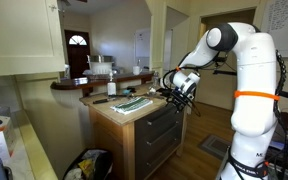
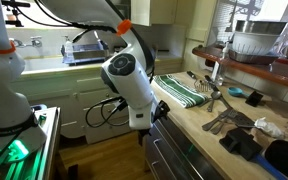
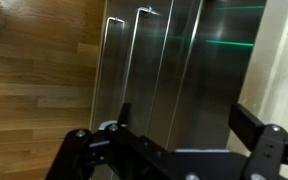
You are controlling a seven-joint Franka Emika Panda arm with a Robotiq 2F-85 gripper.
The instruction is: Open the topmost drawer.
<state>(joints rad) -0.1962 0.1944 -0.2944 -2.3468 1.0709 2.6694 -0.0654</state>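
Observation:
The topmost drawer (image 1: 160, 113) has a thin metal bar handle, and my gripper will grab it there next, with its fingers facing the drawer front. Then it can pull the drawer open.
The topmost drawer (image 1: 160, 113) is the shallow dark grey front just under the countertop edge of the kitchen island. It looks flush with the taller fronts below; its inside is hidden. It also shows in an exterior view (image 2: 170, 133) and as a dark strip in the wrist view (image 3: 219, 70). My gripper (image 1: 181, 90) hangs beside the counter edge, at the top of the drawer stack (image 2: 162, 110). In the wrist view its two fingers (image 3: 182, 112) are wide apart with nothing between them, facing the drawer fronts and their thin metal bar handles (image 3: 136, 50).
A green striped towel (image 1: 134, 102) and several utensils (image 2: 220, 97) lie on the countertop. A raised bar ledge with pots (image 1: 102, 70) stands behind. A black bag (image 1: 89, 165) sits on the wooden floor (image 3: 34, 70) beside the island.

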